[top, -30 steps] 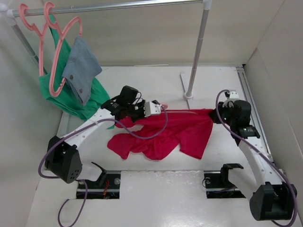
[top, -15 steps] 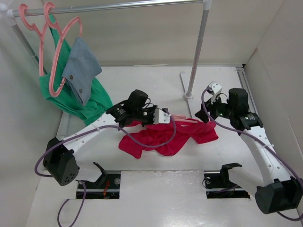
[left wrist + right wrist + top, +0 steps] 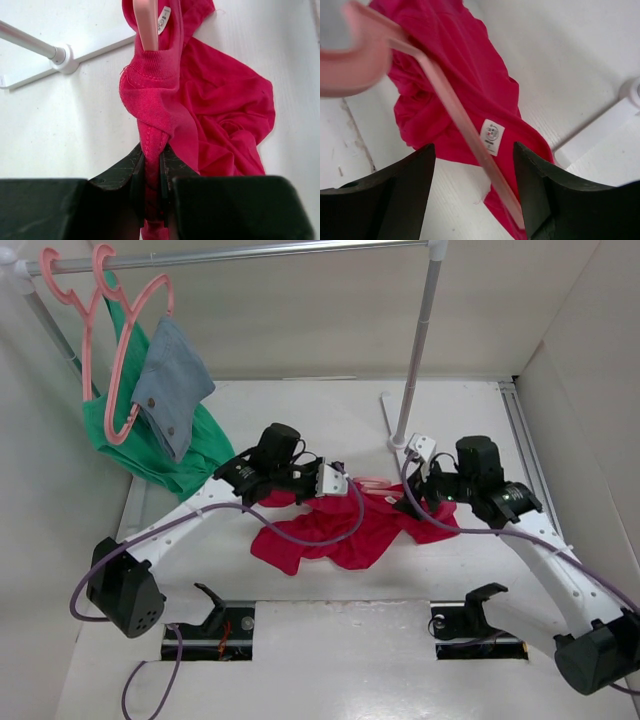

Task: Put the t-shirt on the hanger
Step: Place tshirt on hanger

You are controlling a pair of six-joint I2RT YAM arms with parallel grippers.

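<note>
My right gripper should next take hold of the pink hanger by its slanting bar point(image 3: 387, 491) beside the label, which leaves the hook free to hang the t-shirt point(image 3: 340, 535).
The crimson t-shirt point(image 3: 340, 535) lies bunched on the white table, between the arms. My left gripper point(image 3: 152, 156) is shut on a twisted fold of its shoulder point(image 3: 150, 75); in the top view this gripper point(image 3: 335, 480) sits at the shirt's upper left. The pink hanger point(image 3: 146, 22) runs into the neck opening beside the white label point(image 3: 164, 19). My right gripper point(image 3: 472, 150) is open, and the hanger's bar point(image 3: 452, 112) passes slantwise between its fingers without touching them. The hook point(image 3: 350, 65) is blurred at the upper left. Seen from above, the right gripper point(image 3: 408, 496) is by the hanger point(image 3: 375, 484).
A clothes rack's pole point(image 3: 420, 340) stands just behind the shirt on a flat foot point(image 3: 392, 420). At the far left, a green garment point(image 3: 150, 455) and a grey-blue one point(image 3: 170, 380) hang on pink hangers point(image 3: 112, 350). White walls close in both sides.
The right gripper let go of the shirt's right edge, opened and swung left to the hanger. The shirt, stretched between the grippers before, now lies loosely bunched under and between them.
</note>
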